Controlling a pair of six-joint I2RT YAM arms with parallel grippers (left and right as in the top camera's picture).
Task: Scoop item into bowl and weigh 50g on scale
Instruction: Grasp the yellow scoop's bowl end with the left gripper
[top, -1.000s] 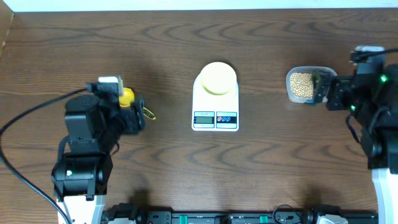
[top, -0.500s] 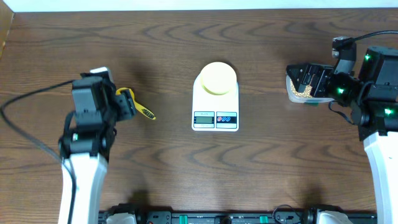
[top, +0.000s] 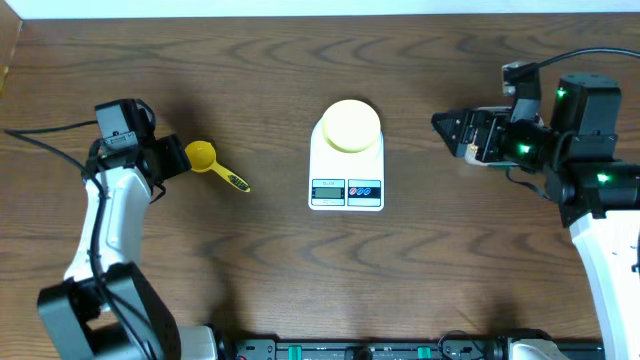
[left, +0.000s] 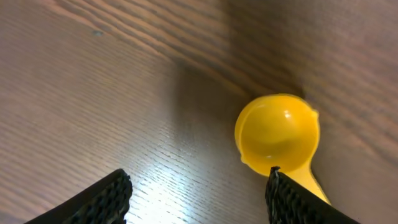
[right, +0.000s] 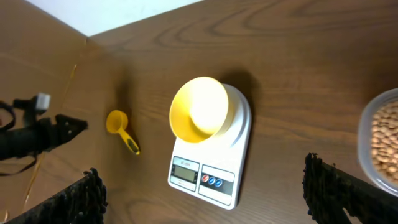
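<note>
My left gripper grips the yellow scoop by its bowl-end rim (top: 190, 150) (left: 254, 106) next, opposite the handle, so that the handle stays free to hand over.
The pale-yellow bowl (top: 350, 125) stands empty on the back of the white scale (top: 347, 185); both also show in the right wrist view, bowl (right: 199, 111) on scale (right: 217, 183). The tan beans (right: 382, 134) lie in a clear tub (right: 362, 149) at that view's right edge; overhead my right arm hides them. My right gripper (top: 452, 130) (right: 205, 199) is open and empty, raised to the right of the scale. My left gripper (top: 172, 160) (left: 199, 199) is open and empty, just left of the yellow scoop (top: 205, 158) (left: 277, 134).
The scoop lies on the table left of the scale, bowl end up and empty, its handle (top: 235, 182) pointing toward the front right. A black cable (top: 40, 132) runs from the left arm to the left edge. The table's far edge runs along the top.
My left gripper has drawn back to the left, leaving the scoop uncovered on the table. My right arm has risen and moved left, and now hides the tub from overhead.
</note>
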